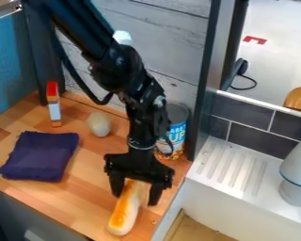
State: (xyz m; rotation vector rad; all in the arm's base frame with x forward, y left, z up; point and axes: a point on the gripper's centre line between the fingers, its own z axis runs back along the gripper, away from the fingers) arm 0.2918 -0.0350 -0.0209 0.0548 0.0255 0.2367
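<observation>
Next, my gripper grabs the bread roll by its long sides to move the bread roll (124, 212) along the wooden counter.
The black gripper (136, 196) hangs down over the front right part of the wooden counter, with its fingers open and apart. Between and below them lies a long bread roll (124, 212), its toasted orange side facing up and its far end reaching under the gripper's body. A small gap shows between the roll and the right finger. Just behind the gripper a can (176, 129) with a blue label stands upright near the wall.
A dark purple folded cloth (40, 156) lies at the left. Behind it are a pale egg-shaped object (99, 124) and a narrow red-topped box (53, 104). At the right are the white sink's ribbed ledge (232, 172) and a grey faucet (297, 172).
</observation>
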